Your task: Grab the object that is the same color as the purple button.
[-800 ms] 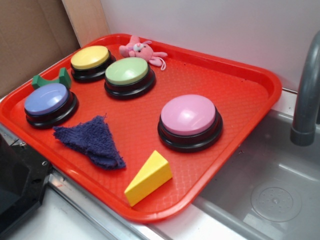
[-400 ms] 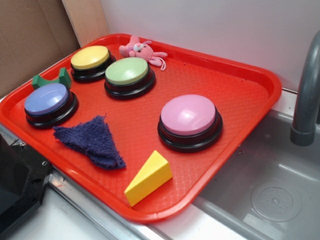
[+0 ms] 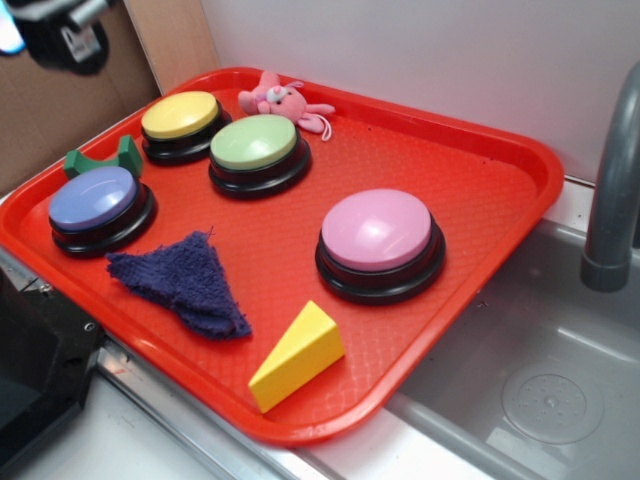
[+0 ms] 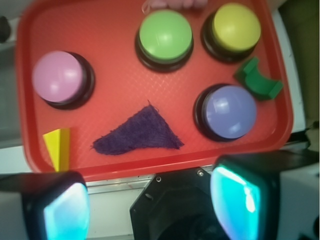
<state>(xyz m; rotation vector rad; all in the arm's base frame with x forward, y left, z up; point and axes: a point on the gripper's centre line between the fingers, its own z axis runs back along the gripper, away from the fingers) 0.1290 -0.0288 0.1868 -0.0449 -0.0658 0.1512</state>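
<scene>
The dark purple cloth matches the purple button (image 3: 95, 200), so my gripper should next grab the cloth by its middle (image 3: 188, 284) to pick it out.
The object, a limp dark blue-purple knitted cloth (image 3: 185, 280) (image 4: 140, 136), lies flat near the front edge of the red tray (image 3: 480, 200). The purple button (image 3: 95, 200) (image 4: 230, 111) stands just beside it, at the tray's left end. My gripper (image 3: 45, 30) (image 4: 150, 210) hangs high above the tray's front edge, well away from the cloth. In the wrist view its two fingers stand far apart at the bottom corners, open, with nothing between them.
On the tray also stand a pink-lilac button (image 3: 378, 232), a green button (image 3: 254, 142), a yellow button (image 3: 180, 115), a yellow wedge (image 3: 297, 355), a green arch block (image 3: 100, 158) and a pink plush (image 3: 280, 100). A sink (image 3: 540, 380) and faucet (image 3: 610, 200) lie right; the black robot base (image 3: 30, 370) sits front left.
My gripper has come into the exterior view at the top left corner. The things on the tray have not moved.
</scene>
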